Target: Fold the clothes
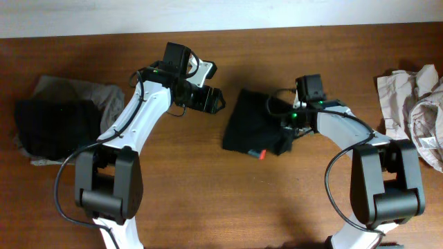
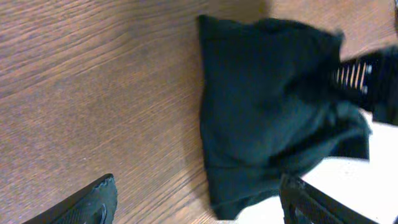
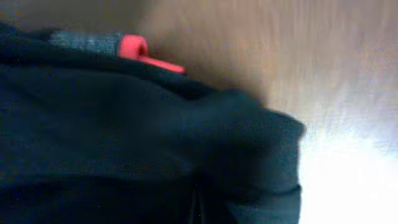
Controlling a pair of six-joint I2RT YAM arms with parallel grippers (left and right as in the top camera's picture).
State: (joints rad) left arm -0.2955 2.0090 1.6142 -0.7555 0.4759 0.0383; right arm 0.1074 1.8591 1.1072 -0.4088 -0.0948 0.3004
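Observation:
I should next use my left gripper to grab the edge of the black leggings bundle opposite my right gripper, so that I can lay the bundle on the other black garment.
The black leggings (image 1: 252, 128) lie bunched in a compact bundle mid-table, with a bit of red-orange lining (image 1: 259, 153) showing at the near edge. My left gripper (image 1: 208, 98) hovers open just left of the bundle. In its wrist view the leggings (image 2: 267, 93) lie ahead of the open left gripper (image 2: 198, 190), whose fingers (image 2: 87, 205) hold nothing. My right gripper (image 1: 288, 131) is shut on the bundle's right edge. In the right wrist view black fabric (image 3: 124, 137) buries the jaws, with the grey waistband (image 3: 84, 40) and red lining (image 3: 134, 47) above.
A black garment (image 1: 52, 124) lies on a grey-beige one (image 1: 76, 90) at the table's left. Crumpled beige and pale clothes (image 1: 415, 104) are heaped at the right edge. The wooden table (image 1: 208, 194) ends at the white strip along the top.

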